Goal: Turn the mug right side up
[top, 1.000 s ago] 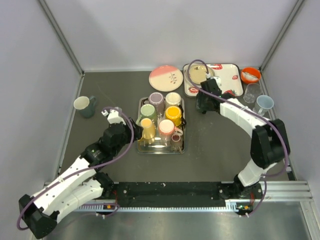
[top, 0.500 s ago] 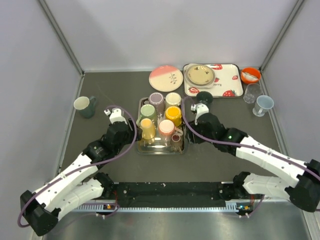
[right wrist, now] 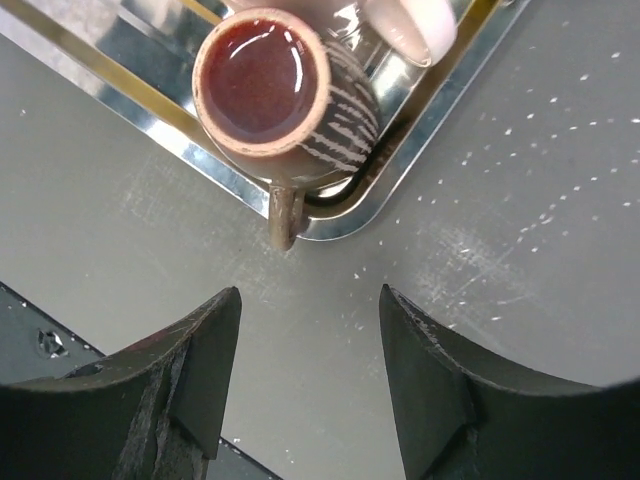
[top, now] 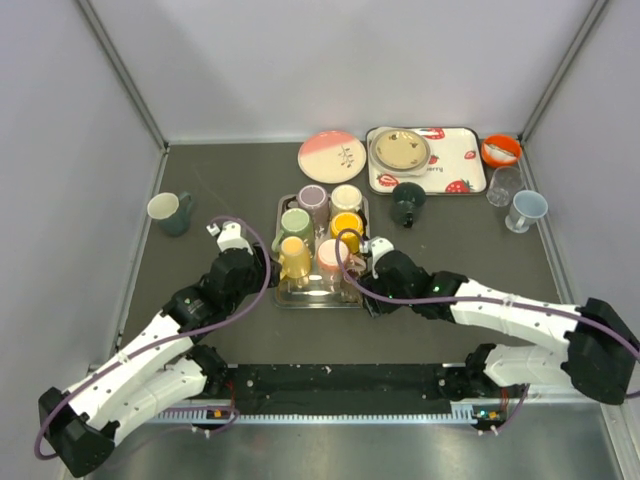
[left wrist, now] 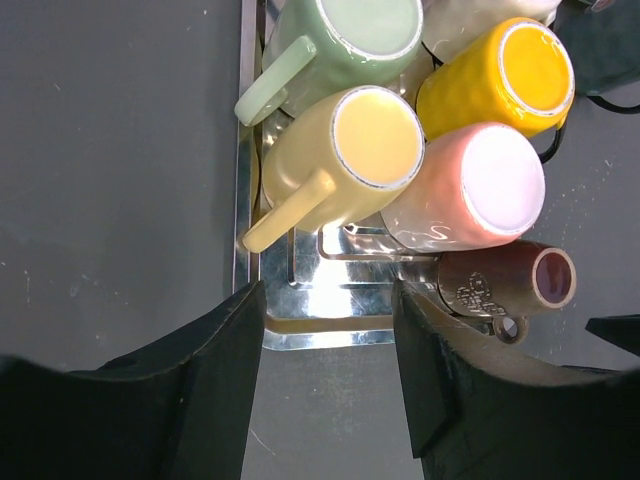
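Observation:
The brown mug has to be handed over to my left gripper by its handle to be turned upright. My right gripper will grab the mug by its handle [right wrist: 285,216] next, which sticks out over the edge of the tray.
A metal tray [top: 322,303] holds several mugs bottom up: green [left wrist: 345,40], yellow [left wrist: 345,150], orange [left wrist: 495,80] and pink [left wrist: 465,195]. A brown striped mug [right wrist: 262,90] stands in the tray's near right corner, and it also shows in the left wrist view [left wrist: 500,283]. A dark mug [top: 408,203] stands mouth up on the table by the strawberry tray. My left gripper [left wrist: 330,390] is open and empty over the tray's near left edge [top: 266,268]. My right gripper [right wrist: 310,390] is open and empty over the table just in front of the brown mug [top: 362,292].
A teal mug [top: 172,212] stands at the left. At the back are a pink plate [top: 332,155], a strawberry tray [top: 450,170] with a dish, an orange bowl [top: 501,150], a clear glass [top: 503,185] and a blue cup [top: 527,210].
My right arm has swung from the dark mug at the back to the tray's near right corner, leaving that mug standing. The left arm has barely moved.

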Robot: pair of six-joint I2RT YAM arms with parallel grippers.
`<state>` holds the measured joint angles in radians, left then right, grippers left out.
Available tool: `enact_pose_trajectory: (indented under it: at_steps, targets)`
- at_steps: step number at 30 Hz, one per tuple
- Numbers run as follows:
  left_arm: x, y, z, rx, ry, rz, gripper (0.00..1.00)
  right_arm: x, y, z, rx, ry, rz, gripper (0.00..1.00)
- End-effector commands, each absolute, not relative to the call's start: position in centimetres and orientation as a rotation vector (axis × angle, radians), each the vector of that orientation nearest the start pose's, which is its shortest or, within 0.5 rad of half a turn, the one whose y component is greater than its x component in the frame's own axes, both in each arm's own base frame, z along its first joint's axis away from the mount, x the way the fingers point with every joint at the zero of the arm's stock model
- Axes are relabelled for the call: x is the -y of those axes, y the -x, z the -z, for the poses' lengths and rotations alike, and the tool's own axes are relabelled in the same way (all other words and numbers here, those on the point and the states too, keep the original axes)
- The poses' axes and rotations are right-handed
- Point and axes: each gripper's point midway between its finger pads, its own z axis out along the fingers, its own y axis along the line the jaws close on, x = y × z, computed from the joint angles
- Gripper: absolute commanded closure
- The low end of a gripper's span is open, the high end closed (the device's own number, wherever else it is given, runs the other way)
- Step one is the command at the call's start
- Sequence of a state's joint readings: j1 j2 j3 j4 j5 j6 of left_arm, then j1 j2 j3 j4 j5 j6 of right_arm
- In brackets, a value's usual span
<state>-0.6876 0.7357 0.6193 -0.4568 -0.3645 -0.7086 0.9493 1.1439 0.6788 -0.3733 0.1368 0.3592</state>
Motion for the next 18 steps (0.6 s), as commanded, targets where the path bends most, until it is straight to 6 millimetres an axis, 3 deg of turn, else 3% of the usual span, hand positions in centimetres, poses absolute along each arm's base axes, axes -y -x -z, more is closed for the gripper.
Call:
enact_pose_trajectory:
  at_steps: [1,11,18]
  targets:
    - [14.0,-23.1,-16.1,-2.111,0.241,0.447,0.42,-26.0,-18.9,-9.5,-2.279,0.682,-0.464,0.43]
    - [12.7,-22.7,-15.2,-2.125,0.267,0.381,0.43,-28.0,-21.3,-8.8,-2.306,0.673,-0.378,0.53]
    - [12.2,-22.5,-14.9,-2.120,0.269,0.371,0.43,-28.4,-21.8,-7.8,-2.339,0.691,-0.331,0.58]
